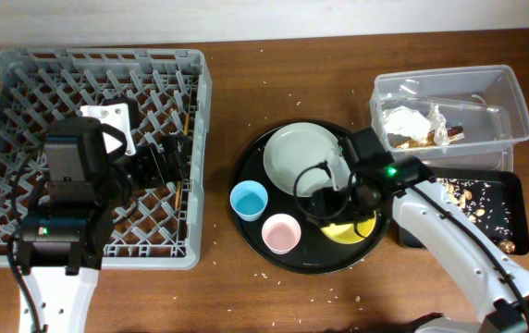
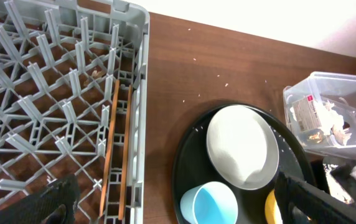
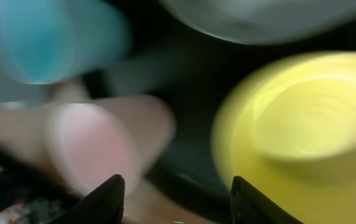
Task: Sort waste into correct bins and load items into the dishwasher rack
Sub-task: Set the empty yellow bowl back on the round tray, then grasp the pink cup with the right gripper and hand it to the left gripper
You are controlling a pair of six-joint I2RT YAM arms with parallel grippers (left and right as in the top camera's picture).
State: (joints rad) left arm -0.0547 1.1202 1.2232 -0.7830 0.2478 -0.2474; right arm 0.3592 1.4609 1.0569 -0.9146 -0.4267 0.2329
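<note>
To get it into the dishwasher rack (image 1: 6, 74), my right gripper will next grab the pink cup from the tray and then hand it to my left gripper, which is over the rack.
The grey dishwasher rack (image 1: 6, 74) fills the left. A round black tray (image 1: 246, 166) holds the grey-green plate (image 1: 301, 157), blue cup (image 1: 248, 201), pink cup (image 1: 281, 232) and yellow bowl (image 1: 350, 230). My left gripper (image 1: 167, 159) is open and empty above the rack's right side (image 2: 137, 37). My right gripper (image 1: 334, 199) is open and low over the tray, between the pink cup (image 3: 91, 146) and the yellow bowl (image 3: 296, 124); that view is blurred. The clear tub (image 1: 514, 92) holds tissue (image 1: 408, 120) and a wrapper (image 1: 449, 132). The black tray (image 1: 514, 199) holds food scraps (image 1: 473, 196).
White crumbs are scattered on the brown table around the round tray. The rack's right wall stands close to the round tray (image 2: 187, 155). The clear tub (image 2: 327, 84) and the black rectangular tray sit at the right edge, one behind the other.
</note>
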